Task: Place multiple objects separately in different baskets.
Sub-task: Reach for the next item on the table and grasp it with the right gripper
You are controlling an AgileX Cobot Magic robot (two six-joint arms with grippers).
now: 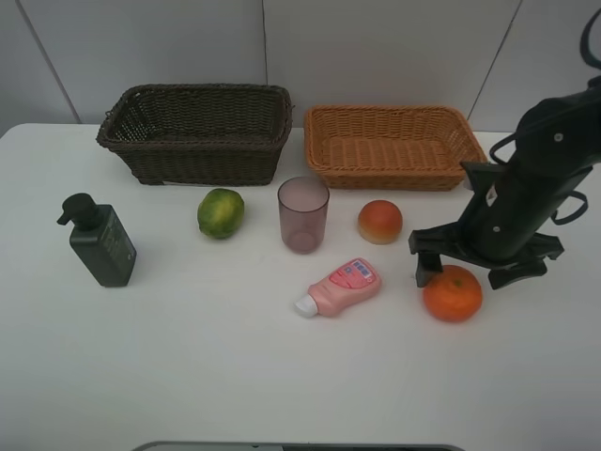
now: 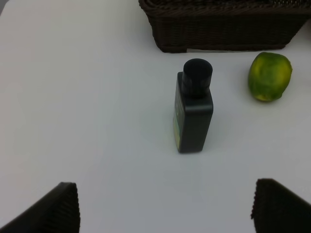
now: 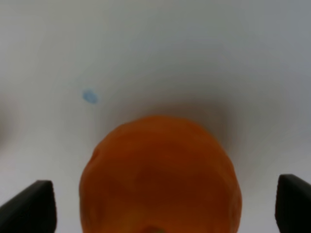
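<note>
The orange [image 1: 453, 293] should go in the light tan basket [image 1: 390, 169] next. My right gripper should pick it up by its two opposite rounded sides.
The orange [image 1: 453, 293] lies on the white table at the right and fills the right wrist view [image 3: 160, 174]. My right gripper [image 1: 470, 271] is open, low over it, one finger on each side, not closed on it. My left gripper [image 2: 165, 208] is open and empty, above the table short of the dark green pump bottle [image 2: 193, 111], which stands upright at the left [image 1: 101, 242]. The green fruit [image 1: 221, 213], mauve cup [image 1: 303, 214], peach-like fruit [image 1: 379, 222] and the lying pink bottle [image 1: 342, 287] sit mid-table. The dark brown basket [image 1: 197, 150] and light tan basket [image 1: 390, 169] stand at the back, both empty.
A white wall rises right behind the baskets. The table's front edge and a grey bar [image 1: 291, 447] lie at the bottom of the high view. The left arm is out of the high view.
</note>
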